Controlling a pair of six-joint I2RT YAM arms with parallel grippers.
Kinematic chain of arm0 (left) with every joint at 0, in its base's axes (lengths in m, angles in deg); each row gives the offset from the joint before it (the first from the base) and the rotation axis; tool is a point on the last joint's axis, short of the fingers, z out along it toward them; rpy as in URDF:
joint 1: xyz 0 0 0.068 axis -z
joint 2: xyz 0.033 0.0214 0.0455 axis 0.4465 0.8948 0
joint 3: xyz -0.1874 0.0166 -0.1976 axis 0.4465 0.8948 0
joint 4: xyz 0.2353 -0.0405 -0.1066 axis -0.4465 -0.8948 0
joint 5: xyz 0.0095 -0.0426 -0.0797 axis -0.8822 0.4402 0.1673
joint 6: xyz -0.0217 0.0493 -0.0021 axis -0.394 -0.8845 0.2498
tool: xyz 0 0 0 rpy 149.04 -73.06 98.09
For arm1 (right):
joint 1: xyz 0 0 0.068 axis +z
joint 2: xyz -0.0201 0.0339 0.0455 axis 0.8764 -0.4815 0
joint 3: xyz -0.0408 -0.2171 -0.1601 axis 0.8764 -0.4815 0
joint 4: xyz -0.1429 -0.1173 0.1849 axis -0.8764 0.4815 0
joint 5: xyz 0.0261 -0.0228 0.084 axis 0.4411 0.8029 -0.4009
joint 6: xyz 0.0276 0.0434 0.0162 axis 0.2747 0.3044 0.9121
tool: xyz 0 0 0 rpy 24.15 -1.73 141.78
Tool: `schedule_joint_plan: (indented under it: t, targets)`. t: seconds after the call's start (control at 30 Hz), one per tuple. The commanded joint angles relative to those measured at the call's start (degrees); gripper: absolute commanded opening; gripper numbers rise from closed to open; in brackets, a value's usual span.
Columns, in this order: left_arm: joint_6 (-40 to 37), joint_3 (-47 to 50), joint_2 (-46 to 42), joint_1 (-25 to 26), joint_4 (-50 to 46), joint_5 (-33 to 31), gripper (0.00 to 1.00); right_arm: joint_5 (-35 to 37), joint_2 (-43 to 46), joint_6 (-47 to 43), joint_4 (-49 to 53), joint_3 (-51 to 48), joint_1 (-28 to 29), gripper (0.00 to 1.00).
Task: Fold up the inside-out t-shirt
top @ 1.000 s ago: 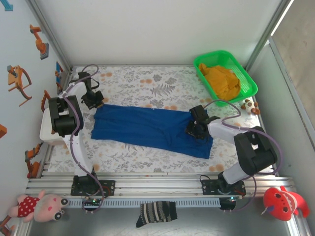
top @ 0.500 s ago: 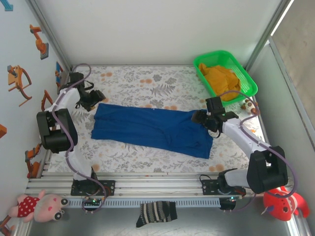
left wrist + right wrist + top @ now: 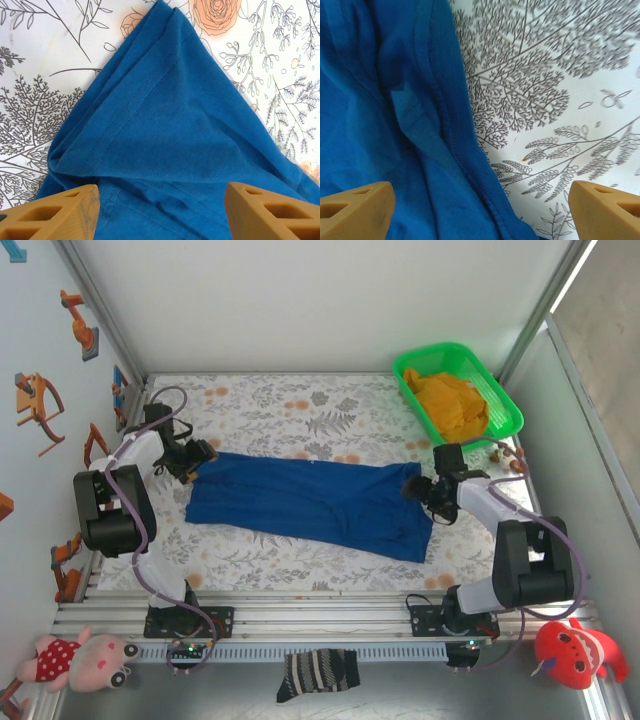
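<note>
I will grab the t-shirt's stitched hem (image 3: 426,506) (image 3: 491,200) at the folded t-shirt's end with my right gripper next. Then it should fold that end over toward the other end.
The inside-out t-shirt (image 3: 310,502) lies folded into a long royal-blue band across the flowered table cover (image 3: 300,410). My left gripper (image 3: 197,456) hovers open at its left end; in the left wrist view a pointed corner of the t-shirt (image 3: 165,115) lies flat ahead of the tan fingers (image 3: 55,212), nothing between them. My right gripper (image 3: 430,492) stands open at the shirt's right edge; in the right wrist view the stitched hem of the t-shirt (image 3: 420,130) runs down between the wide-apart fingertips (image 3: 607,207), which hold nothing.
A green basket (image 3: 505,400) with a mustard-yellow garment (image 3: 455,405) sits at the back right. Small brown items (image 3: 508,455) lie beside it. A striped sock (image 3: 318,675) and soft toys (image 3: 575,650) rest on the frame near the arm bases. Walls close in on both sides.
Both grippers have opened and let go of the shirt. The right arm pulled back to the shirt's right edge; the left one shifted slightly at the left end. The shirt stayed put.
</note>
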Motion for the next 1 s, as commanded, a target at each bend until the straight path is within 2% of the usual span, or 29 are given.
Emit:
schedule_joint_plan:
  t: [0.0,0.23,0.37,0.4,0.43,0.6,0.8,0.97]
  targets:
    - [0.03,-0.03,0.68,-0.26,-0.76,1.11,0.66,-4.65,-0.99,0.06,-3.65,-2.20,-0.19,0.89]
    - [-0.35,-0.02,1.19,-0.50,-1.04,0.50,0.66,-10.13,-1.11,3.67,-8.94,-5.65,3.29,0.86]
    - [-0.78,-0.17,1.82,-0.70,-1.51,0.23,0.66,-9.54,-1.71,6.36,-11.18,-6.32,7.25,0.74]
    - [-0.92,-0.24,2.08,-0.71,-1.67,0.17,0.66,-8.96,-2.05,6.83,-11.42,-6.11,8.16,0.69]
    - [-1.11,-0.41,2.36,-0.69,-2.00,-0.01,0.66,-8.44,-2.41,7.20,-11.43,-5.85,8.66,0.60]
    - [-2.71,-1.33,3.42,-0.61,-4.37,-1.84,0.66,-5.03,-2.79,6.75,-8.99,-4.05,8.59,0.00]
    - [-5.11,-3.10,6.54,0.34,-7.32,-4.05,0.65,-3.10,-1.75,3.13,-2.36,-0.27,4.56,0.00]
    - [-4.55,-1.08,7.62,3.49,-7.19,-1.95,0.59,-2.14,0.07,-1.09,4.63,4.83,0.48,0.00]
